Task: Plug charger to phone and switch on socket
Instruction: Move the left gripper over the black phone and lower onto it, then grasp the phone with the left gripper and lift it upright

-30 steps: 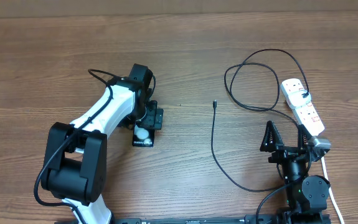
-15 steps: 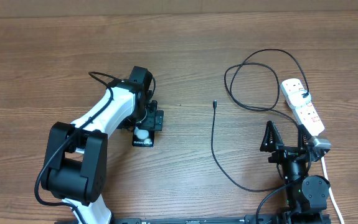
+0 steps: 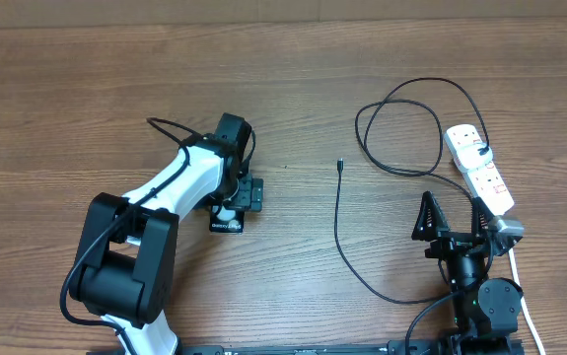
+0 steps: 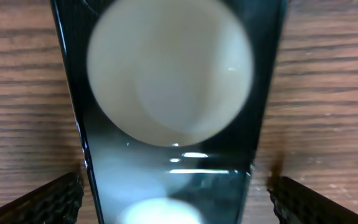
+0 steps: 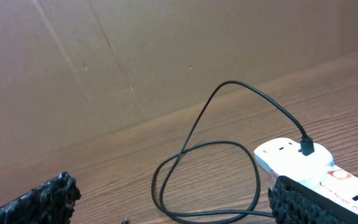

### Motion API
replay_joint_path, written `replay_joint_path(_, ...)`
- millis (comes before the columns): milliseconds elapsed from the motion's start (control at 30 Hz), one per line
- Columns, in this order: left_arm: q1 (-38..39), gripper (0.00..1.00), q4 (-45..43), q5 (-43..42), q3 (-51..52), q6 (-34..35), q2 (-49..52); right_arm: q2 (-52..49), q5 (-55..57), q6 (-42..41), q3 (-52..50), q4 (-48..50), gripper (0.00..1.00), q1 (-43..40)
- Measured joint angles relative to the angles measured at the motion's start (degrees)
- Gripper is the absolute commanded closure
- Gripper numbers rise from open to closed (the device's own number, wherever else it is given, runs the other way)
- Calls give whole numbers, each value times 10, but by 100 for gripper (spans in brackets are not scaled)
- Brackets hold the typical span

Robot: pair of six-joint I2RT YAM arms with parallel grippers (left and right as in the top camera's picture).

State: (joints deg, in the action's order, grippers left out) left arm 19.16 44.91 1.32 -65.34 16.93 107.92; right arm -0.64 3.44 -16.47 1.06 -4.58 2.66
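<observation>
The black phone's long edges are in the gap between the left gripper's fingers, so that gripper should close now. Closing now would hold the phone by them.
The black phone (image 3: 227, 225) lies on the wooden table, its "Galaxy" end sticking out below my left gripper (image 3: 237, 197). In the left wrist view the glossy phone (image 4: 172, 93) fills the space between the open fingers (image 4: 175, 202), with a thin gap on each side. The thin black charger cable (image 3: 337, 222) loops across the right half; its small connector (image 3: 341, 166) lies free on the table. Its other end is plugged into the white socket strip (image 3: 490, 182). My right gripper (image 3: 451, 219) is open and empty beside the strip. The right wrist view shows the cable loop (image 5: 210, 180) and strip (image 5: 287, 158) beyond the right gripper's open fingers (image 5: 179, 208).
The strip's white cord (image 3: 520, 286) runs down past the right arm's base. A cardboard wall (image 5: 135, 56) stands behind the table's far edge. Bare wood (image 3: 293, 237) lies between the phone and the cable.
My left gripper has shifted a little right and down over the phone. The phone, the cable and the right arm have not moved.
</observation>
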Motion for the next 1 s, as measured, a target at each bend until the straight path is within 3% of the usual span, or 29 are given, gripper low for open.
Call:
replay_joint_path(400,0,0,-28,7,19,10,-12,0,0,0,0,0,0,0)
replay_joint_path(633,0,26,-34,9,19,13,-12,0,0,0,0,0,0,0)
replay_joint_path(1000,0,44,-32,8,19,11,-13,0,0,0,0,0,0,0)
